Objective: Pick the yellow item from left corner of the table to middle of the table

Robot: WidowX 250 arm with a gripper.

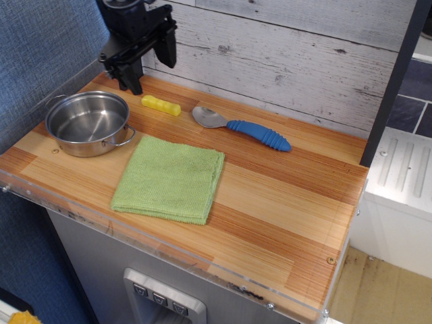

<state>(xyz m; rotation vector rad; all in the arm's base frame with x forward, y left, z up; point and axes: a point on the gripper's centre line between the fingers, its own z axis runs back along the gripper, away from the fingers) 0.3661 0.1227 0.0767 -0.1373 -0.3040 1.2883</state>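
Observation:
The robot's gripper needs to bring the yellow bar to the middle of the table, so it should next grab the bar by its ridged midsection (161,105).
The yellow item (160,105) is a small ridged yellow bar lying on the striped wooden table (270,196) near the back left, between the steel pot and the spoon. My gripper (150,72) hangs above the back left of the table, just up and left of the yellow bar. Its two black fingers (133,81) are spread apart and hold nothing.
A steel pot (88,123) with handles stands at the left. A green cloth (169,178) lies in front of the yellow bar. A blue-handled spoon (244,127) lies to the right. A whitewashed plank wall (270,54) backs the table; a dark post (395,81) stands at the right.

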